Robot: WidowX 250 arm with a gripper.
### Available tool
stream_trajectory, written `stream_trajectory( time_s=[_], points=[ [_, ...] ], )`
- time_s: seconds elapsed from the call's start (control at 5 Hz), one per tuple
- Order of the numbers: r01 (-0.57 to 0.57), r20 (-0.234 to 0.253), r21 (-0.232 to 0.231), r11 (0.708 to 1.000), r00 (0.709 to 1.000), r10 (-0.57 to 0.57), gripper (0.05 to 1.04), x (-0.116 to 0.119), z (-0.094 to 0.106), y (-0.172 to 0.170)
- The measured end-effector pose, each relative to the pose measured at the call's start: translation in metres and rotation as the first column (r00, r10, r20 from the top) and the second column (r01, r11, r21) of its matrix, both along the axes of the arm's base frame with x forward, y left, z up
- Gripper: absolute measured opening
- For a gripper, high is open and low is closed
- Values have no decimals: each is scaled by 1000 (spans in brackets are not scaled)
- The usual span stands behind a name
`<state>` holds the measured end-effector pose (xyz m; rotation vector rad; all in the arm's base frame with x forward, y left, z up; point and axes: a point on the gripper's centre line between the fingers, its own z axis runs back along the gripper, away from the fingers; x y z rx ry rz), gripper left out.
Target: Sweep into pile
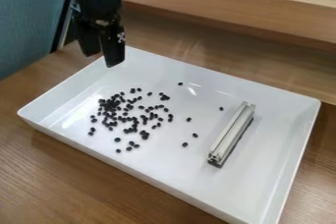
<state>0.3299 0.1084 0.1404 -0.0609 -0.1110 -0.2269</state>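
Observation:
The silver metal bar (231, 132) needs to sweep the scattered black beans into a pile, so my gripper needs to grab it by its grooved middle next.
The black gripper (102, 57) hangs over the tray's upper left corner, above and behind the dark beans, with its two fingers slightly apart and nothing between them. Many small black beans (123, 111) lie loosely scattered in the left half of the white tray (263, 101), densest left of centre. A few stray beans (185, 144) lie apart from them, toward the middle. To the right of the beans, a silver grooved metal bar (231, 132) rests on the tray floor, slanting from upper right to lower left, well away from the gripper.
Raised walls surround the tray on all sides. It stands on a brown wooden table (85, 183). Behind it is a raised wooden ledge (230, 9), and a blue-grey panel (29, 21) stands at the upper left.

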Motion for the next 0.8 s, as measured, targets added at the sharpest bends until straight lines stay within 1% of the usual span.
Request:
stream_trajectory(
  time_s=[0.2,0.4,0.6,0.8],
  points=[
    [-6,-31,-15,1000,1000,5,1000,0,-12,-1],
    [-2,-53,-32,999,999,0,1000,5,-32,-20],
    [-3,-72,-46,999,997,0,1000,12,-49,-47],
    [-7,-69,-58,998,998,3,1000,20,-56,-75]
  ],
)
